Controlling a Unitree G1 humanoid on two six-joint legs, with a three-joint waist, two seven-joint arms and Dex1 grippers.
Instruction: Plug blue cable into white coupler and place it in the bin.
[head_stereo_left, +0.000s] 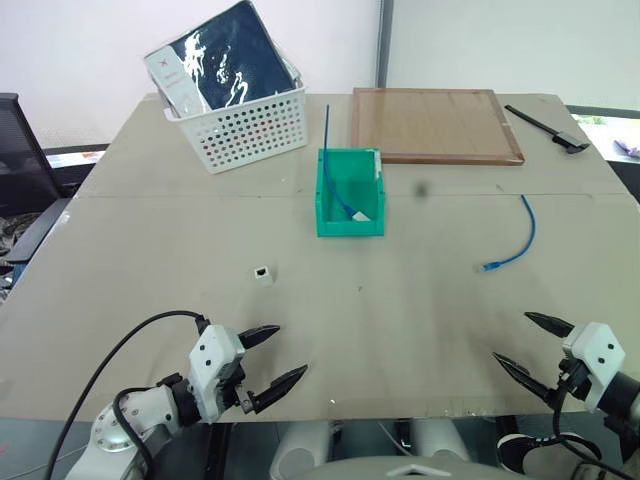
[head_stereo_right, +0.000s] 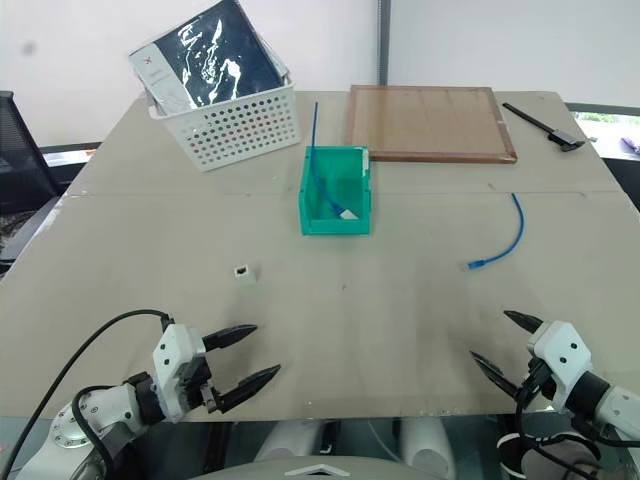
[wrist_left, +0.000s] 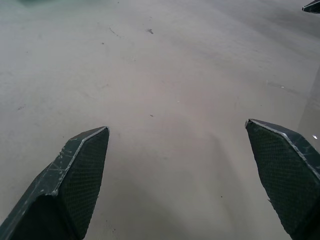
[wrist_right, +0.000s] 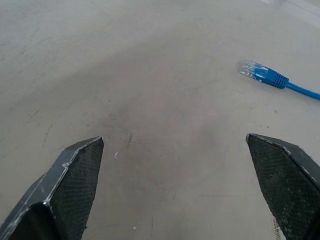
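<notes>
The right gripper grabs the blue cable by the ribbed boot behind its clear plug next. The thin cord (head_stereo_left: 531, 232) (wrist_right: 305, 92) curves loosely across the table.
The blue cable (head_stereo_left: 518, 238) lies curved on the table at the right, its clear plug (wrist_right: 250, 68) toward me. The tiny white coupler (head_stereo_left: 263, 273) sits left of centre, well apart from the cable. The green bin (head_stereo_left: 350, 192) stands mid-table; a stiff straight blue cable with a white end leans inside it. My left gripper (head_stereo_left: 277, 359) hovers open near the front edge, nearer to me than the coupler. My right gripper (head_stereo_left: 528, 343) is open at the front right, short of the plug. Both hold nothing.
A white perforated basket (head_stereo_left: 246, 128) with a dark plastic-wrapped pack stands at the back left. A wooden board (head_stereo_left: 434, 124) lies at the back right, a black tool (head_stereo_left: 546, 128) to the right of it. A table seam runs across just behind the bin.
</notes>
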